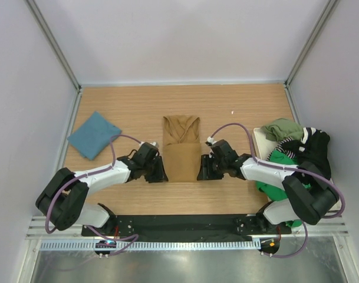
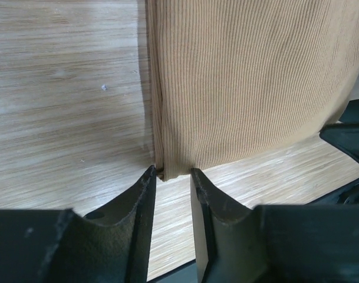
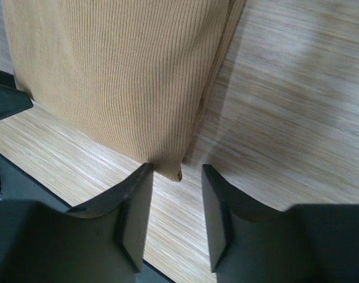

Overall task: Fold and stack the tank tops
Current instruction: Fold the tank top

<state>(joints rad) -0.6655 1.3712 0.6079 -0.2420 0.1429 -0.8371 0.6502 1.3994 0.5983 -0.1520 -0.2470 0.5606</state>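
Observation:
I need to grab the tan brown tank top's near corner (image 1: 167,179) (image 2: 170,170) with my left gripper next, opposite the tank top's corner at my right gripper, to straighten the tank top for folding.
A tan brown tank top (image 1: 181,147) lies flat mid-table, folded into a narrow strip, straps at the far end. My left gripper (image 1: 158,174) is open at its near left corner (image 2: 167,168), the corner just beyond the fingertips. My right gripper (image 1: 204,172) is open at its near right corner (image 3: 176,168). A folded teal blue top (image 1: 94,134) lies at the left. Green (image 1: 279,165), olive (image 1: 281,128) and black (image 1: 315,147) tops are piled at the right.
The pile at the right sits on a white tray (image 1: 260,138). Grey walls enclose the wooden table (image 1: 138,106). A black base rail (image 1: 179,223) runs along the near edge.

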